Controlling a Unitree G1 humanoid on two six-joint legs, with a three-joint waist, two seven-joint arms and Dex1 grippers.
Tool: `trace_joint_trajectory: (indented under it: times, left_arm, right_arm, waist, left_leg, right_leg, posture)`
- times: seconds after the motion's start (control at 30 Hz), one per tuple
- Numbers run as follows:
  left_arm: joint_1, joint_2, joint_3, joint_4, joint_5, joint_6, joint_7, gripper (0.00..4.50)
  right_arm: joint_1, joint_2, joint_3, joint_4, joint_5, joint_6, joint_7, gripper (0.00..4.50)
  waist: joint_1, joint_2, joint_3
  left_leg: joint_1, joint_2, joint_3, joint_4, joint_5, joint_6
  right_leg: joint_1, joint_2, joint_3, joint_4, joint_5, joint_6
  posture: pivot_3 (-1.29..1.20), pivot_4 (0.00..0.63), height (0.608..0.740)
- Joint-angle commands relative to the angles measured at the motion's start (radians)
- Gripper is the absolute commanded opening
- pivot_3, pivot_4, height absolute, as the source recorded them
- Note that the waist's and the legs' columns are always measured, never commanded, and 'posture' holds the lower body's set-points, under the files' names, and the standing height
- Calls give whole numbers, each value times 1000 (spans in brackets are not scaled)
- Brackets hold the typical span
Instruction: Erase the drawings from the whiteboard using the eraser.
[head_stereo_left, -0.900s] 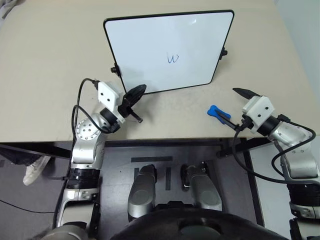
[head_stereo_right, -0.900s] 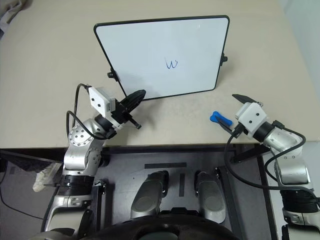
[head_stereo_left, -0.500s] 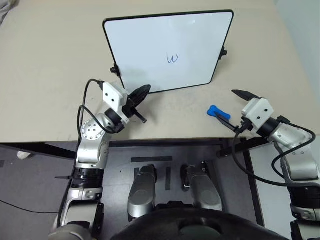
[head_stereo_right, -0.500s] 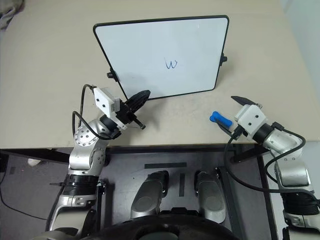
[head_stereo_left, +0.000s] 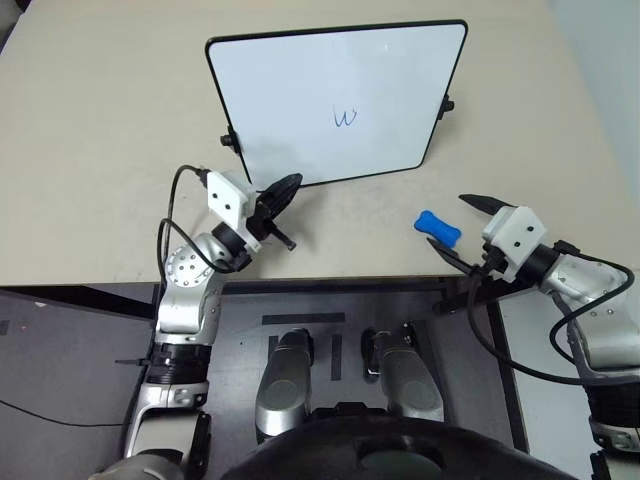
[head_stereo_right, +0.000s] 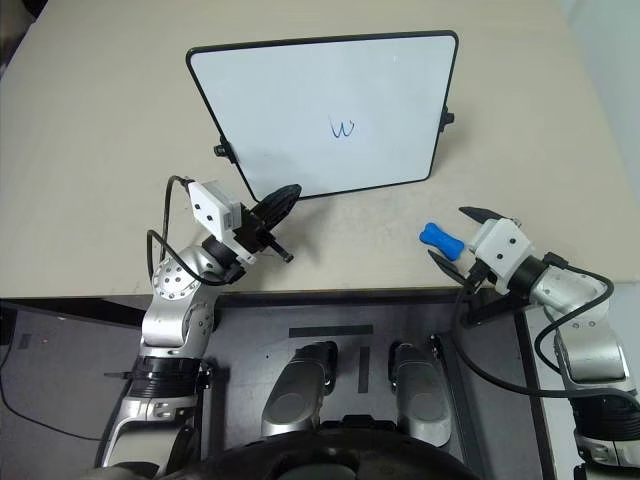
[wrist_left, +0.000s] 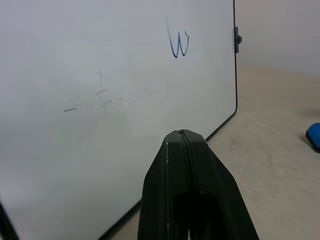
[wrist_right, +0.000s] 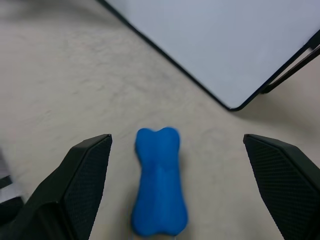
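The right gripper grabs the eraser by its narrow middle (head_stereo_left: 437, 229) next, to wipe the blue drawing (head_stereo_left: 345, 118) off the whiteboard.
The whiteboard (head_stereo_left: 300, 90) stands tilted on the beige table, with a small blue "w" drawing (head_stereo_left: 345, 118) right of its middle; the drawing (wrist_left: 178, 45) is also plain in the left wrist view. The blue bone-shaped eraser (head_stereo_left: 437, 224) lies flat on the table, below the board's lower right corner. My right gripper (head_stereo_left: 449, 225) is open, and its two fingers (wrist_right: 85, 175) straddle the near end of the eraser (wrist_right: 159, 182) without touching it. My left gripper (head_stereo_left: 284, 186) is shut with nothing in it, its tip just in front of the board's lower left edge.
The table's front edge (head_stereo_left: 330, 280) runs just below both grippers. Black knobs (head_stereo_left: 447, 104) stick out from the board's sides. Bare tabletop (head_stereo_left: 110, 150) lies left of the board.
My right gripper has moved left and down, so its open fingers now flank the eraser. The left gripper has shifted slightly right along the board's lower edge.
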Motion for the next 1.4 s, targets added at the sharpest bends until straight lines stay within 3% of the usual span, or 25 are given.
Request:
trace_joint_trajectory:
  times: [0.03, 1.03, 1.4]
  left_arm:
    - [15, 0, 5, -51, 1, -7, 14, 0]
    - [-27, -43, -37, -6, 12, -28, 17, 0]
    - [-40, -44, -38, 7, 16, -35, 15, 0]
  right_arm:
    - [4, 3, 11, -11, 11, 5, 8, 4453]
    - [-79, 101, 70, 184, -44, -35, -26, 4453]
    - [-110, 120, 79, 201, -44, -16, -20, 916]
  waist:
    - [0, 0, 0]
    - [-3, 0, 0]
    - [-3, 0, 0]
  left_leg:
    - [0, 0, 0, 0, 0, 0]
    - [9, 0, 0, 0, -1, -4]
    - [8, 0, 0, 0, -1, -3]
  right_leg:
    - [0, 0, 0, 0, 0, 0]
    - [8, 0, 0, 0, 2, -2]
    - [8, 0, 0, -1, 0, 0]
  posture:
    - [0, 150, 740]
    - [0, 150, 740]
    - [0, 150, 740]
